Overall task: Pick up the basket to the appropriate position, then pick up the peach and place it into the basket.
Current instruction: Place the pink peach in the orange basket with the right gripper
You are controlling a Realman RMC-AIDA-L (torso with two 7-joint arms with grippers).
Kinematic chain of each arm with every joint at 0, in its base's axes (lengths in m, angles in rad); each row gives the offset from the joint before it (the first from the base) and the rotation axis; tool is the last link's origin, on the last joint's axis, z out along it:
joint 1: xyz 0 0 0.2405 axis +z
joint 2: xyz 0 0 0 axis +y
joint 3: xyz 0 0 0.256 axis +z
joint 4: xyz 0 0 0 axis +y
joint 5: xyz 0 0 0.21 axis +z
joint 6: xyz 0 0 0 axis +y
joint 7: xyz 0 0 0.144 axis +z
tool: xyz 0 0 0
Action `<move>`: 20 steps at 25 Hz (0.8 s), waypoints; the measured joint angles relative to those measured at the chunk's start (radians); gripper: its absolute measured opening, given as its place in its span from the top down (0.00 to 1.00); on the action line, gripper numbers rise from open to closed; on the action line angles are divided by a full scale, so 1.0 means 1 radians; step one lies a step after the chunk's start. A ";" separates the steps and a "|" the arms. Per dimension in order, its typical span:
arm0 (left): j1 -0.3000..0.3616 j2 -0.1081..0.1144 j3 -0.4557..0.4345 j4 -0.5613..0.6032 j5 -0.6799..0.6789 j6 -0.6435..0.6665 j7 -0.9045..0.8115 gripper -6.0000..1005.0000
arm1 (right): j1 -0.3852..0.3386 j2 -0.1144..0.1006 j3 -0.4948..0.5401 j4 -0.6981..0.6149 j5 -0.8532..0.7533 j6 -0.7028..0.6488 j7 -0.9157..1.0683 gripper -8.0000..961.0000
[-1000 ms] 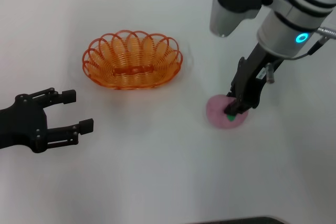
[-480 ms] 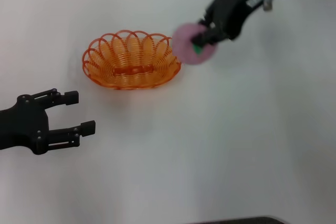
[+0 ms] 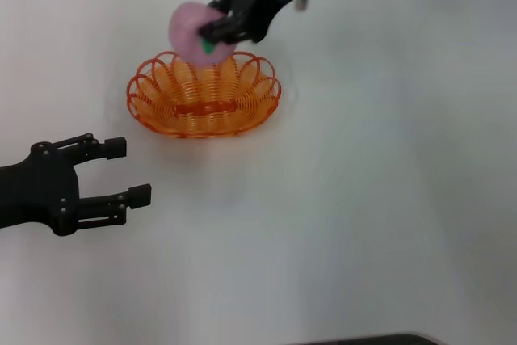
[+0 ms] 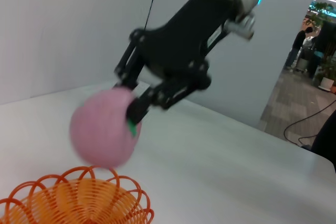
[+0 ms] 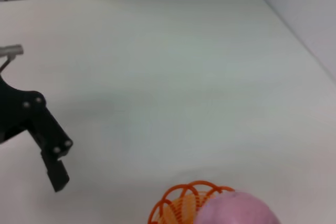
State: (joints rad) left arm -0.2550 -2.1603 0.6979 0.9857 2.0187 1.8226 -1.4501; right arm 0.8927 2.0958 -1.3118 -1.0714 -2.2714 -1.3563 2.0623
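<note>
My right gripper is holding the pink peach (image 3: 192, 31) above the basket's far rim in the head view. It needs to lower the peach about 6 cm and move it about 3 cm inward from the rim, into the basket, before it opens.
The orange wire basket (image 3: 203, 103) sits on the white table, left of centre in the head view. The pink peach (image 3: 192, 31) hangs in the air above the basket's far rim, with my right gripper (image 3: 216, 31) shut on it. From the left wrist view the peach (image 4: 103, 127) floats just over the basket (image 4: 73, 199) and the right gripper (image 4: 132, 115) pinches it at its green mark. The right wrist view catches the peach (image 5: 237, 210) and the basket's rim (image 5: 181, 203). My left gripper (image 3: 128, 170) rests open near the table's left side, short of the basket.
The white table (image 3: 363, 199) spreads bare to the right and front of the basket. The left arm's black gripper (image 5: 50, 150) also shows at the left edge of the right wrist view. A dark edge (image 3: 363, 339) runs along the front of the table.
My right gripper lifted the peach off the table at the right and carried it left, until it hangs over the basket's far rim. The left gripper barely moved.
</note>
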 joint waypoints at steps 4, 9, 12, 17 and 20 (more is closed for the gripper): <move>-0.005 -0.002 0.002 -0.005 0.000 0.000 0.000 0.16 | 0.003 0.002 -0.102 0.095 0.034 0.140 -0.009 0.72; -0.014 -0.002 0.011 -0.025 0.000 -0.007 0.002 0.16 | -0.005 0.004 -0.175 0.163 0.086 0.245 -0.031 0.72; -0.018 -0.002 0.011 -0.031 0.000 -0.008 0.003 0.16 | -0.007 0.004 -0.181 0.191 0.105 0.265 -0.051 0.72; -0.024 -0.001 0.011 -0.033 0.000 -0.009 0.003 0.16 | -0.008 0.004 -0.183 0.219 0.129 0.272 -0.076 0.72; -0.029 -0.001 0.011 -0.041 0.000 -0.010 0.002 0.16 | -0.004 0.004 -0.189 0.226 0.135 0.271 -0.075 0.71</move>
State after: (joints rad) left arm -0.2844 -2.1613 0.7088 0.9446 2.0187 1.8128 -1.4477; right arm 0.8884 2.0999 -1.5007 -0.8455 -2.1369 -1.0850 1.9874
